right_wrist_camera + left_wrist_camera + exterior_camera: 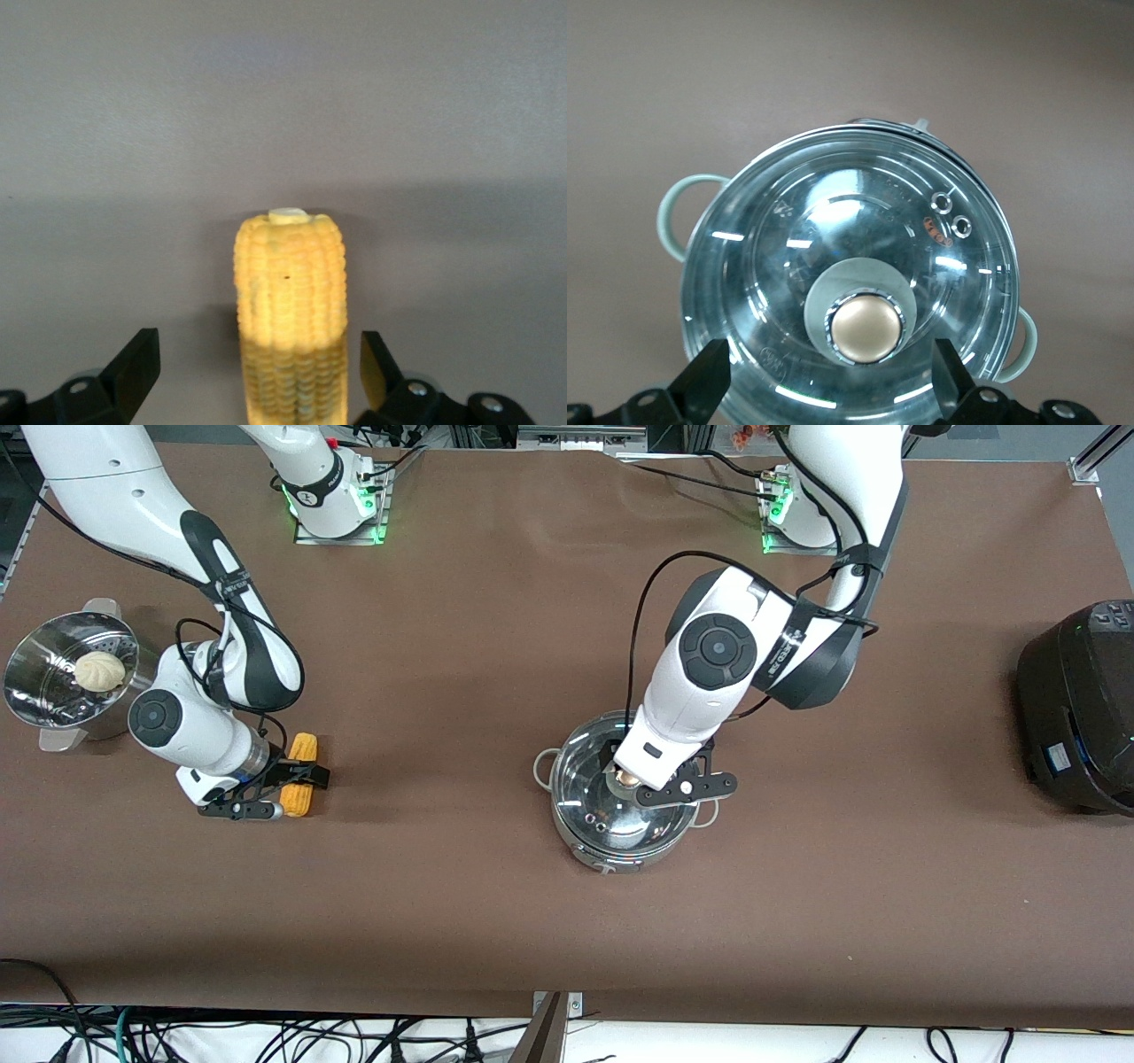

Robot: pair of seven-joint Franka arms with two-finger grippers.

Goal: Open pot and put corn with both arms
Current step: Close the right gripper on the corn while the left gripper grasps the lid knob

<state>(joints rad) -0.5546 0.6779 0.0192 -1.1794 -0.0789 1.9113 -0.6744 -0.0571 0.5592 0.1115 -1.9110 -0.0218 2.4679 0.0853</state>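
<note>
The fingertips stop above the beige knob [627, 779] of the glass lid [589, 757], so it is too early to close. My left gripper lowers, before closing on the knob.
The shiny steel pot [611, 855] stands mid-table with its clear glass lid [589, 757] on it. In the left wrist view the lid [833, 221] fills the middle and its beige knob [866, 328] shows between the black fingers. My left gripper [651, 778] hovers open just above the lid, one finger on each side of the knob [627, 779], touching nothing. The yellow corn [303, 749] lies on the table toward the right arm's end. My right gripper [276, 791] is low over it and open, with the cob [291, 274] between its spread fingers and a gap on each side.
A perforated steel steamer pot [35, 700] holding a white bun [97, 670] sits at the right arm's end of the table. A big black cooker [1081, 708] stands at the left arm's end. Brown table [461, 903] lies bare between corn and pot.
</note>
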